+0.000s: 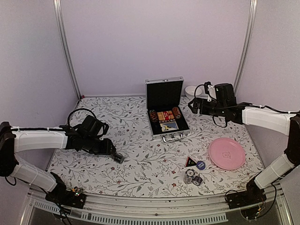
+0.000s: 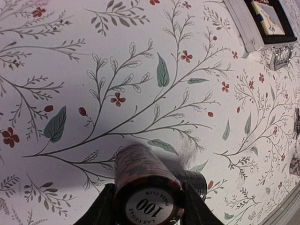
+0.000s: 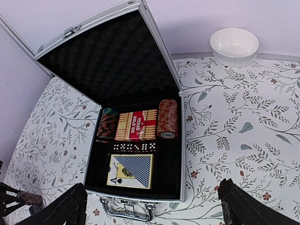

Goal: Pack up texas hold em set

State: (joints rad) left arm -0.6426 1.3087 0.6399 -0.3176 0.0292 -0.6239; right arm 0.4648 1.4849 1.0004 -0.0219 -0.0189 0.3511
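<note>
The dark red chip stack's marked end (image 1: 115, 154) (image 2: 149, 202) is between my left gripper's closed fingers, so the stack would come up off the cloth if I lifted the gripper now.
The silver case (image 1: 164, 110) lies open mid-table, lid upright. In its black lining (image 3: 187, 168) sit two chip stacks (image 3: 107, 124) (image 3: 168, 118), a red card deck (image 3: 137, 125), a row of dice (image 3: 134, 147) and a blue-backed deck (image 3: 131, 171). My left gripper (image 1: 117, 158) (image 2: 149, 206) is shut on a dark red chip stack (image 2: 145, 180) marked 100, low over the cloth left of the case. A darker stack (image 2: 199, 180) lies just behind its right finger. My right gripper (image 1: 194, 107) (image 3: 152, 211) hangs open over the case's front edge. Black triangle (image 1: 190, 162), blue disc (image 1: 201, 165) and two chip stacks (image 1: 192, 178) lie front right.
A pink plate (image 1: 227, 153) lies at the right of the flowered cloth. A white bowl (image 1: 192, 90) (image 3: 234, 46) stands by the back wall, right of the case lid. The case's metal handle (image 1: 172, 138) (image 2: 281, 56) points toward the arms.
</note>
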